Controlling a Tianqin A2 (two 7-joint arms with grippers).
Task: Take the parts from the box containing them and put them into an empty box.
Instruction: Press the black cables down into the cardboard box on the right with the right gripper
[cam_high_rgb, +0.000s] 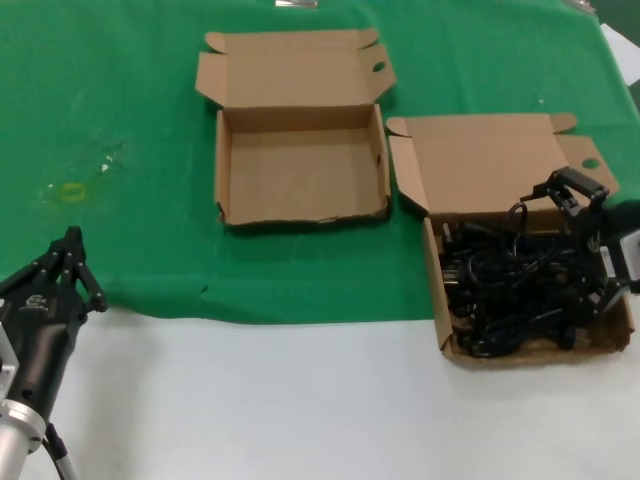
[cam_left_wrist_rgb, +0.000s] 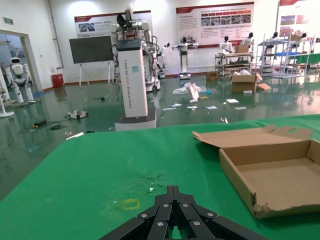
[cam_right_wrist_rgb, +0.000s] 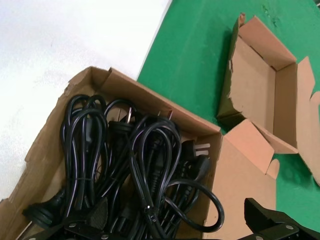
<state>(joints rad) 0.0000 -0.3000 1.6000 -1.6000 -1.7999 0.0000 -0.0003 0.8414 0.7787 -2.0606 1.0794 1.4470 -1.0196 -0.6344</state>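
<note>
My right gripper grabs a black power cord by its bundled middle (cam_right_wrist_rgb: 151, 213) next, to move it into the empty box (cam_right_wrist_rgb: 254, 82).
The black coiled power cords (cam_high_rgb: 510, 285) fill the cardboard box (cam_high_rgb: 436, 270) at the right, whose lid lies open behind it. My right gripper (cam_high_rgb: 583, 245) is open and low over the right end of that pile, with its fingers on either side of cords. In the right wrist view the cords (cam_right_wrist_rgb: 145, 160) lie between the spread fingers of the right gripper (cam_right_wrist_rgb: 170, 231). The empty box (cam_high_rgb: 300, 165) stands open at the middle back; it also shows in the right wrist view (cam_right_wrist_rgb: 260, 85). My left gripper (cam_high_rgb: 72, 240) is shut and empty at the lower left.
Both boxes stand on a green cloth (cam_high_rgb: 110, 120), and bare white table (cam_high_rgb: 260, 400) lies in front of it. A small yellow mark (cam_high_rgb: 72, 190) is on the cloth at the left. The left wrist view shows the shut left gripper (cam_left_wrist_rgb: 173, 191) and the empty box (cam_left_wrist_rgb: 280, 175).
</note>
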